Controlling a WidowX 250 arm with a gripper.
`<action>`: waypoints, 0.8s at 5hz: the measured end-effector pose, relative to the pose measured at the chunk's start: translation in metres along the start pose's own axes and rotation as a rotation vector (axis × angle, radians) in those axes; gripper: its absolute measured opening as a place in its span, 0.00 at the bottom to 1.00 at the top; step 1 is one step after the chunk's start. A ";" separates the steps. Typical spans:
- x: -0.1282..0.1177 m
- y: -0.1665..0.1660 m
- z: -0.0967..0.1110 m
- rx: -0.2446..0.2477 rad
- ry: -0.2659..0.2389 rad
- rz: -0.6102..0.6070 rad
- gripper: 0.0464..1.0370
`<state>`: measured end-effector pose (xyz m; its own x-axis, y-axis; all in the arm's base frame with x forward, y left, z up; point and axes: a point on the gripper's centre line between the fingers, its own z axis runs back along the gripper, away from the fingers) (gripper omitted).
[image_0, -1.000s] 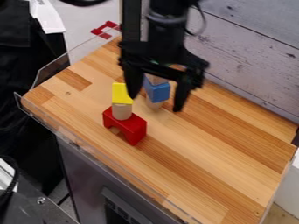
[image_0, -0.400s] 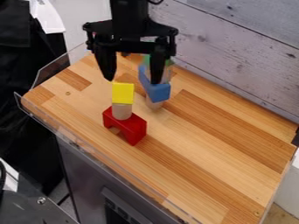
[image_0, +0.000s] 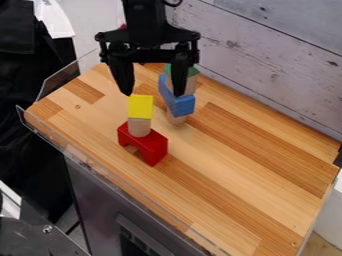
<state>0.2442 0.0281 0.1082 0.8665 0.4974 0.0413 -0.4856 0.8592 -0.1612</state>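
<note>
The gripper grabs the upright sides of the yellow block (image_0: 140, 107) next, to lift it off the beige cylinder.
The black gripper (image_0: 152, 94) hangs open over the back left of the wooden table, with nothing between its fingers. Just below and in front of it is a yellow block (image_0: 140, 107), resting on a beige cylinder (image_0: 139, 127) that stands on a red arch block (image_0: 143, 144). Behind and to the right stands a second stack: a long blue block (image_0: 178, 101) over a beige piece (image_0: 176, 119), with a light wooden block (image_0: 190, 85) and a green block (image_0: 193, 71) above. The gripper's right finger hides part of this second stack.
The wooden table (image_0: 220, 165) has a clear plastic rim (image_0: 59, 82) along its left side. A whitewashed plank wall (image_0: 267, 65) runs behind the table at the right. Dark cloth lies off the left side, and a grey metal part is at the lower left.
Since the first frame the gripper has moved left and back, away from in front of the blue block. It has shifted only slightly since the second frame. The stacks stand as before.
</note>
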 end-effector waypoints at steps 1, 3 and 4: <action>0.003 0.003 -0.001 0.000 -0.005 0.013 0.96; 0.008 0.012 -0.002 0.100 0.058 0.086 0.96; 0.008 0.013 -0.008 0.109 0.084 0.094 0.96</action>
<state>0.2452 0.0423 0.0984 0.8213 0.5682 -0.0521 -0.5704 0.8197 -0.0528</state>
